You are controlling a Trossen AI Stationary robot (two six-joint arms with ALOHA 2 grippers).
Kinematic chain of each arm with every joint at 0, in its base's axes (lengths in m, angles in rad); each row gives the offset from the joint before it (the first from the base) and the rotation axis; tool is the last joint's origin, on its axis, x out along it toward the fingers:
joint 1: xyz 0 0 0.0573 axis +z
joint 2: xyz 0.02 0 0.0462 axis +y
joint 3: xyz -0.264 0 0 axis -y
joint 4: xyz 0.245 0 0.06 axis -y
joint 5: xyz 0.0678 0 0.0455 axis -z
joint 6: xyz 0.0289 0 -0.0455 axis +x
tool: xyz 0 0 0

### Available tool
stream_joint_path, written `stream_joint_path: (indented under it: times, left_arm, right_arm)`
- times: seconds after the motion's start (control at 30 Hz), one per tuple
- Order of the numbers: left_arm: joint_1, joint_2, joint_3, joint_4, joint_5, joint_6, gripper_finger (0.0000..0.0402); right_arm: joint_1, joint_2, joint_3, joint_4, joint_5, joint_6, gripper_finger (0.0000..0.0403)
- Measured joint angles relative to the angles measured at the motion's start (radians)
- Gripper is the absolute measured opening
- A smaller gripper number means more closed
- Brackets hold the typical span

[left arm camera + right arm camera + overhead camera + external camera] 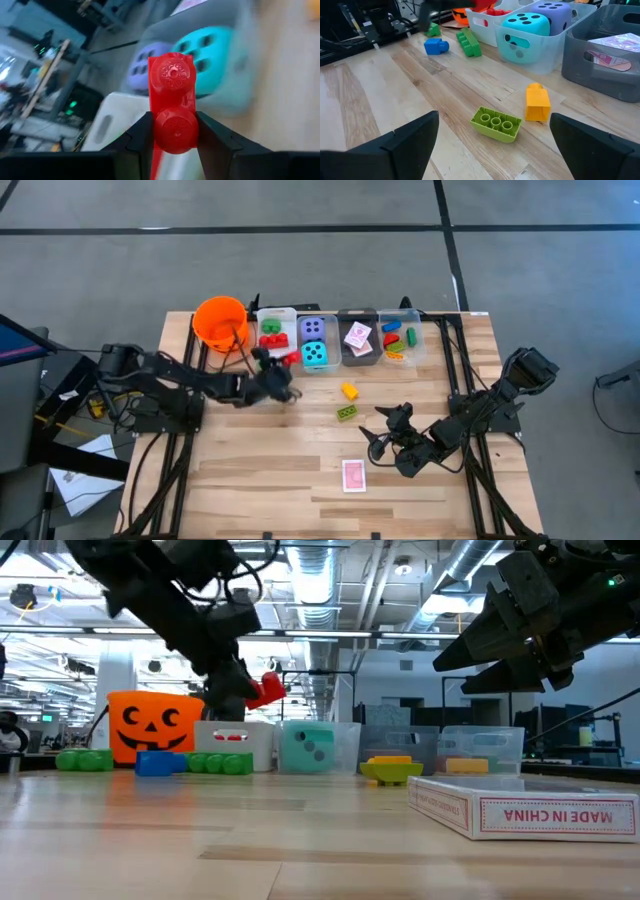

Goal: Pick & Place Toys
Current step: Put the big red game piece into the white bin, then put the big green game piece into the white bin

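Observation:
The red brick hangs with its forward stud outside the bin's front corner. My left gripper should move it about 8 cm across, over the white bin, first and only then let go.
My left gripper is shut on a red two-stud brick. It holds the brick above the table, just in front of the white bin of red and green bricks and the bin with the teal die and the purple die. My right gripper stands open over the table's right half, touching nothing. Ahead of it a yellow brick and a green brick lie on the wood. A pink-backed boxed pack of cards lies flat near the front edge. My left gripper pinches the red brick's near end between its two fingers, one on each side. The fingers come from the table's left, slanting slightly down, and lie along the brick. The brick's other stud juts forward past the fingertips. The brick is lifted clear of the table.
An orange pumpkin bucket stands at the far left of the bin row. A dark bin with cards and a clear bin of bricks stand to the right. A blue brick and green bricks lie before the bins.

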Motion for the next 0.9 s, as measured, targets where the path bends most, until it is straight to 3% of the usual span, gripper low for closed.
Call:
stream_joint_path:
  times: [0.37, 0.67, 0.9]
  left_arm:
    - [0.241, 0.000, 0.000, -0.008, 0.035, 0.022, 0.0130]
    - [0.236, 0.000, 0.000, -0.008, 0.123, 0.019, 0.0222]
    - [0.191, -0.050, 0.000, -0.041, 0.131, 0.021, 0.0286]
  right_arm:
    - [0.001, 0.000, 0.000, -0.015, 0.000, -0.002, 0.0374]
    - [0.000, 0.000, 0.000, -0.018, 0.000, 0.000, 0.0374]
    - [0.000, 0.000, 0.000, -0.018, 0.000, 0.000, 0.0374]
